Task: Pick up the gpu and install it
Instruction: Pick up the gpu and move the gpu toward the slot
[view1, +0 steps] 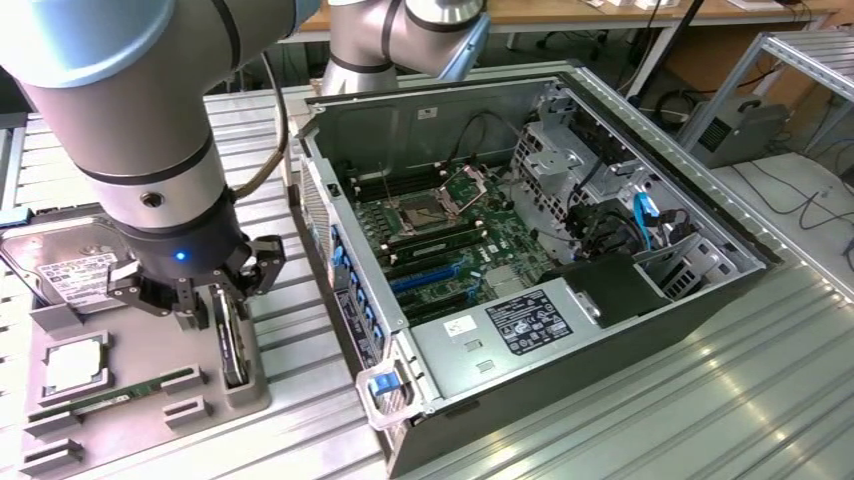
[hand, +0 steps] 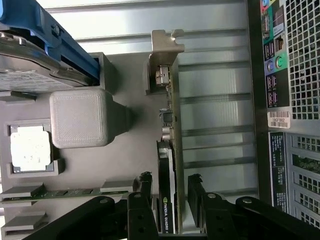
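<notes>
My gripper picks up the GPU across its flat black shroud (view1: 231, 345) next, since connectors and capacitors stick out toward the bracket.
The gpu (view1: 238, 345) is a thin dark card with a silver end bracket, standing on its edge in a slot of the grey parts tray (view1: 147, 330) at the exterior view's left. My gripper (view1: 220, 305) is low over the card's near end. In the wrist view the gpu (hand: 167, 125) runs straight out between the two black fingers (hand: 145, 187). My gripper (hand: 170, 182) straddles it, open, with a narrow gap on each side. The open computer case (view1: 534, 250) lies to the exterior view's right of the tray, motherboard (view1: 441, 235) facing up.
On the tray sit a silver hard drive (view1: 74, 265), a CPU (view1: 74, 365) and a green memory stick (view1: 114, 395). A raised grey block (hand: 80, 117) stands close beside the gpu. The case's rear panel (hand: 290, 100) is on the card's other side, across ribbed metal table (hand: 215, 100).
</notes>
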